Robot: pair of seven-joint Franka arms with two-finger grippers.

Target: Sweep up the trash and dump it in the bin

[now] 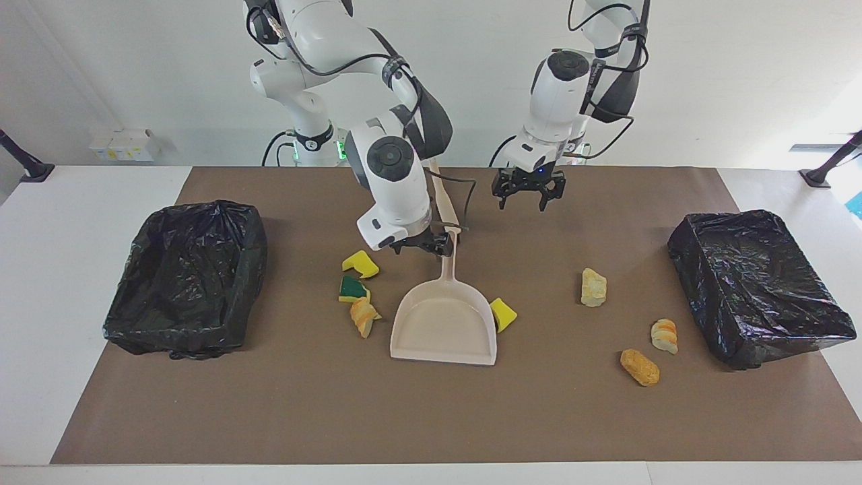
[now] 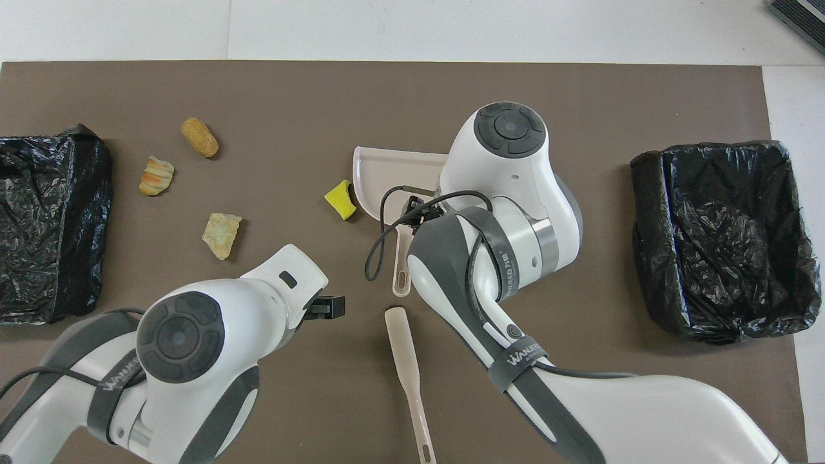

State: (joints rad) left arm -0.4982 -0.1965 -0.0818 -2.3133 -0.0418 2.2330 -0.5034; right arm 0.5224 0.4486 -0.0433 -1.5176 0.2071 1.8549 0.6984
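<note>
I should grab the brush by its handle [image 2: 417, 408] with my left gripper next. The brush's broad head [image 2: 400, 340] then stays free to sweep trash onto the dustpan.
The trash lies scattered on the brown mat: a yellow sponge [image 1: 361, 263], a green-and-yellow sponge [image 1: 353, 289] and a bread lump [image 1: 364, 316] beside the beige dustpan [image 1: 444, 323], and another yellow sponge [image 1: 503, 314] at its other side. A pale lump [image 1: 593, 287], a striped lump [image 1: 664, 335] and a tan-orange lump [image 1: 640, 367] lie toward the left arm's end. My right gripper [image 1: 423, 246] hangs low and open, close beside the dustpan's handle [image 1: 447, 259], holding nothing. My left gripper [image 1: 528, 195] hovers open over bare mat near the brush [image 2: 403, 348].
Two black-lined bins stand on the mat, one [image 1: 188, 269] at the right arm's end and one [image 1: 757, 283] at the left arm's end. In the overhead view the right arm covers two of the sponges and much of the dustpan.
</note>
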